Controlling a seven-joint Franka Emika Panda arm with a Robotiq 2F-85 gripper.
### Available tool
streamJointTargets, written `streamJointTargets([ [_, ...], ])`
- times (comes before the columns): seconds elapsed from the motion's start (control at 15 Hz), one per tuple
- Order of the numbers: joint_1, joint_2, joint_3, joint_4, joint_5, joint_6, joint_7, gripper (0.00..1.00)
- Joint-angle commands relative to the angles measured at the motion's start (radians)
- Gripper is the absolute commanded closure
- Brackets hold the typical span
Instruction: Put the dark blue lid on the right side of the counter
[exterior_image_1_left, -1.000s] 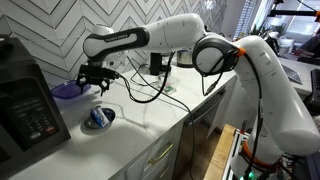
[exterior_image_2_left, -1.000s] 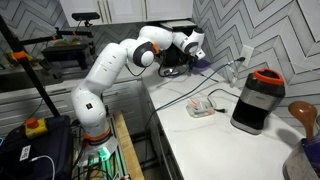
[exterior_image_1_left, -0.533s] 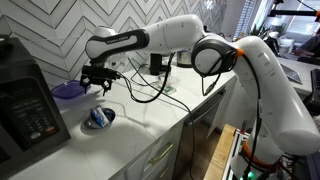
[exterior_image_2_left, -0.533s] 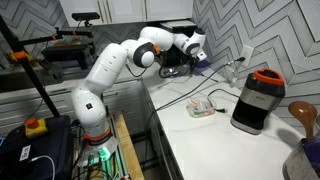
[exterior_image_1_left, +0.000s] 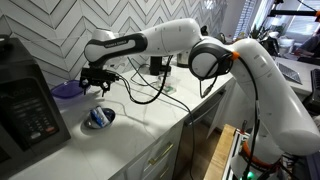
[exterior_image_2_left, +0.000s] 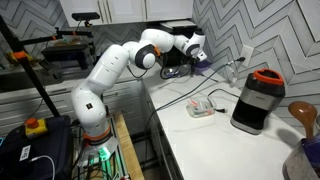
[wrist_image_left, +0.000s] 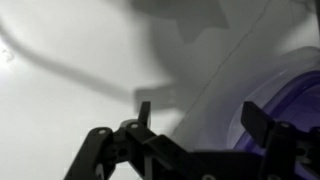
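I will grab the dark blue lid (exterior_image_1_left: 67, 90) by its rim with my gripper, so its broad side stays free to go flat on the counter.
The purple lid (exterior_image_1_left: 67, 90) lies flat at the far end of the white counter (exterior_image_1_left: 150, 118), by the tiled wall. My gripper (exterior_image_1_left: 95, 81) hovers just beside and above its edge. In the wrist view the jaws (wrist_image_left: 200, 118) are open, and the lid's purple rim (wrist_image_left: 292, 95) sits under the right finger, with bare counter between the jaws. In an exterior view the gripper (exterior_image_2_left: 197, 51) hides most of the lid; a purple sliver (exterior_image_2_left: 207, 63) shows. Nothing is held.
A small grey dish with blue-and-white contents (exterior_image_1_left: 98, 118) stands mid-counter, well back from the front edge, also seen in an exterior view (exterior_image_2_left: 203, 108). A black appliance (exterior_image_1_left: 25, 105) stands beside the lid. Black cables (exterior_image_1_left: 150, 92) trail across the counter. Drawers (exterior_image_1_left: 160, 155) are below.
The gripper has shifted slightly toward the lid; the jaws stay open. The lid has not moved.
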Motion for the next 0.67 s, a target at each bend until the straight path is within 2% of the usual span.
streamJointTargets([
  [0.0,0.015,0.023,-0.005,0.045,-0.031,0.001,0.017,0.05],
  [0.27,0.018,0.024,-0.005,0.058,-0.031,0.004,0.019,0.04],
  [0.6,0.006,0.072,-0.001,0.109,-0.023,0.015,0.003,0.07],
])
